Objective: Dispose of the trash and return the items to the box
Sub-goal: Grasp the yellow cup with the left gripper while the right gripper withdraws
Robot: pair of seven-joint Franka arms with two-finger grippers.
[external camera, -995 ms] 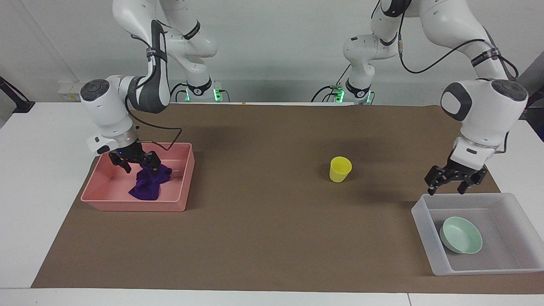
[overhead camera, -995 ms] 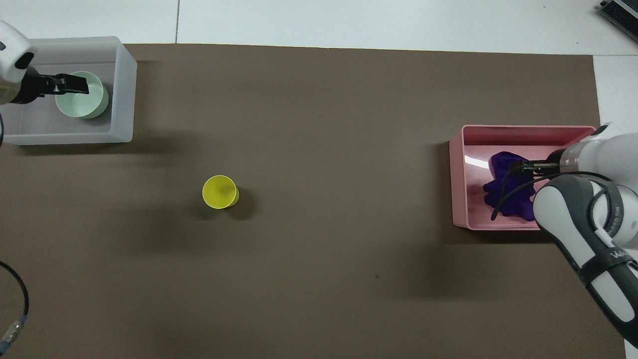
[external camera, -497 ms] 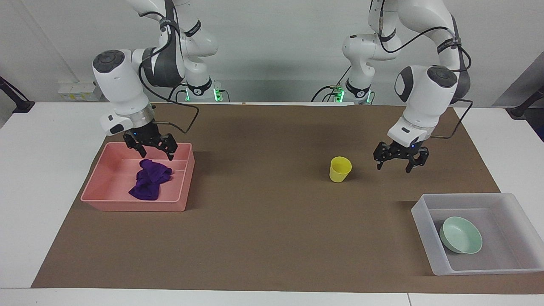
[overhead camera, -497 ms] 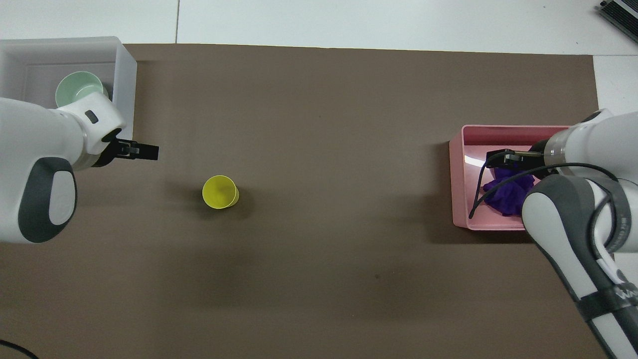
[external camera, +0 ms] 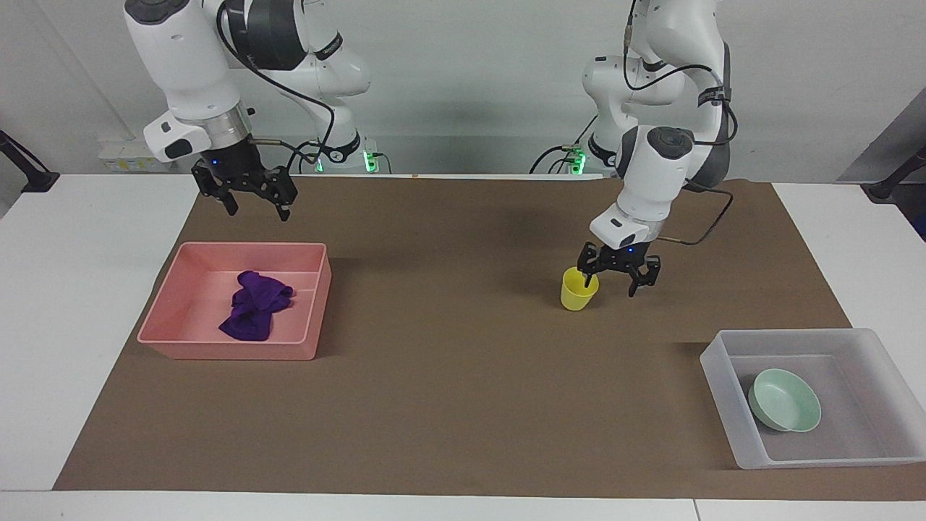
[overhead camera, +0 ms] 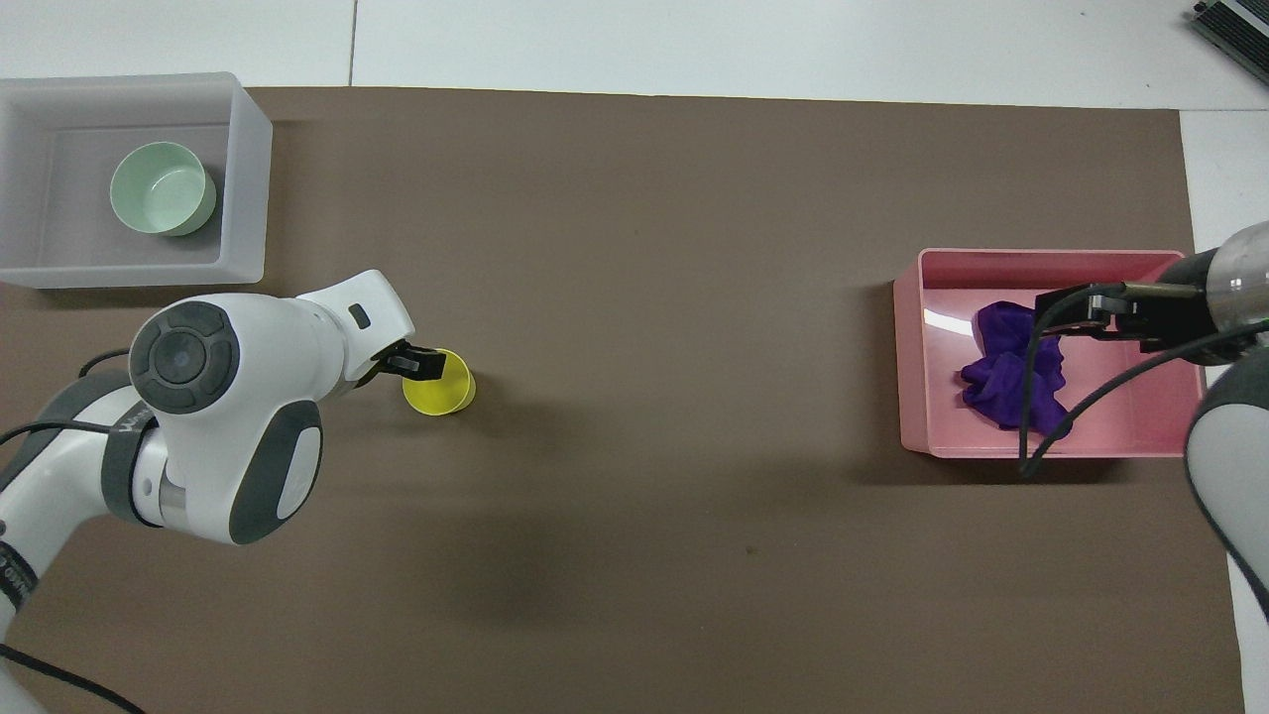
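My left gripper is to grab the yellow cup by its rim [overhead camera: 410, 399] next, and then it can return the cup to the translucent box.
The yellow cup [external camera: 579, 294] stands upright on the brown mat; it also shows in the overhead view [overhead camera: 442, 389]. My left gripper [external camera: 613, 284] is open and low at the cup, with one finger at its rim and the other beside it; in the overhead view [overhead camera: 421, 365] it covers the cup's edge. The purple cloth [external camera: 253, 315] lies loose in the pink bin [external camera: 231, 352]. My right gripper [external camera: 258, 210] is open and empty, raised above the inside of that bin. The mint-green bowl [external camera: 785, 400] sits in the translucent box [external camera: 785, 334].
The box [overhead camera: 248, 178] stands at the left arm's end of the table, farther from the robots than the cup. The pink bin [overhead camera: 907, 367] stands at the right arm's end. The brown mat [external camera: 448, 391] covers the middle of the white table.
My left gripper moved from over the box to the cup and came down at its rim. My right gripper rose away from the purple cloth and out of the pink bin.
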